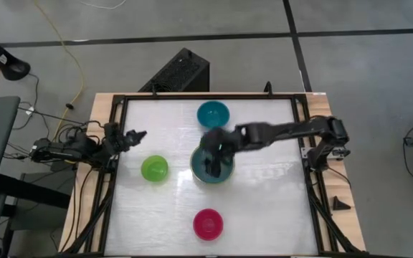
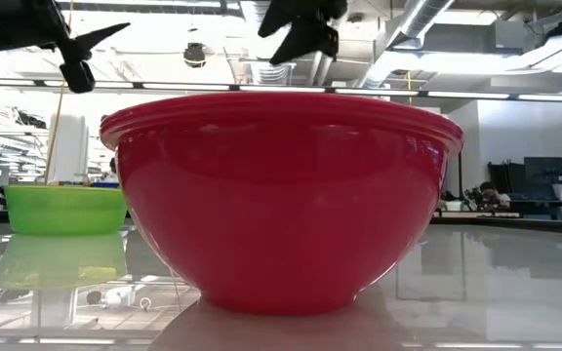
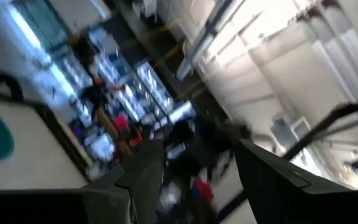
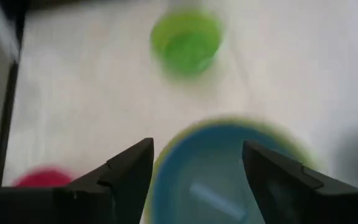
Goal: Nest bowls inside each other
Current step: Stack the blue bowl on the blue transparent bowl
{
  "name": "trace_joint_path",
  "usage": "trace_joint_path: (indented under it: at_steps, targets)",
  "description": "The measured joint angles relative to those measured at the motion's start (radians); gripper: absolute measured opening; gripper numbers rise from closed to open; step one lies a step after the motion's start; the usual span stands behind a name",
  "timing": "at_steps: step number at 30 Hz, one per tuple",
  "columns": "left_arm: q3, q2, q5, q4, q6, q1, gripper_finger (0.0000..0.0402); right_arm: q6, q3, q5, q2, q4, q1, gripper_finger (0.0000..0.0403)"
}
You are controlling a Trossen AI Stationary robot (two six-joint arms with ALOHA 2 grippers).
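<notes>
Next, my right gripper grabs the teal bowl by its rim (image 1: 214, 125), to nest the teal bowl into the stacked bowls at the middle.
A light blue bowl (image 4: 210, 162) sits nested inside the olive-green bowl (image 4: 294, 142) at the table's middle (image 1: 212, 170). My right gripper (image 4: 197, 171) hovers open just above this stack (image 1: 217, 147), touching nothing. The teal bowl (image 1: 213, 114) stands toward the far edge, the lime green bowl (image 1: 154, 169) left of the stack, and the magenta bowl (image 1: 208, 223) near the front edge. Each of these three rests on its base. My left gripper (image 1: 133, 136) waits open at the table's left side, raised off the table.
A black frame (image 1: 301, 143) borders the white table top. There is free room on the table's right half and at the near left corner. The magenta bowl (image 2: 281, 195) fills the low view and hides the stack behind it.
</notes>
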Motion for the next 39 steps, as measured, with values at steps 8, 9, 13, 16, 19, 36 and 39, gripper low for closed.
trace_joint_path:
  at_steps: [8,9,13,16,19,36,39]
  targets:
    - [0.000,0.001,0.159,-0.133,-0.146,-0.011,0.0190,-0.007,-0.022,-0.218,-0.039,0.206,-0.263,0.0280]
    - [0.000,0.000,0.161,-0.130,-0.146,-0.018,0.0190,0.014,-0.043,-0.269,-0.040,0.265,-0.296,0.0280]
    - [0.000,0.000,0.162,-0.128,-0.145,-0.047,0.0190,0.110,-0.159,-0.424,-0.040,0.451,-0.426,0.0280]
    - [0.000,0.000,0.162,-0.134,-0.145,-0.071,0.0190,0.069,-0.229,-0.438,-0.040,0.409,-0.497,0.0280]
    - [0.000,0.000,0.145,-0.139,-0.145,-0.090,0.0190,-0.097,-0.269,-0.438,-0.038,0.278,-0.538,0.0280]
    - [0.000,0.023,0.070,-0.487,-0.275,-0.101,0.0190,-0.854,-0.271,-0.313,0.062,0.005,-0.574,0.0280]
    - [0.012,0.058,0.081,-0.486,-0.283,-0.101,0.0190,-0.855,-0.272,-0.309,0.111,-0.001,-0.595,0.0280]
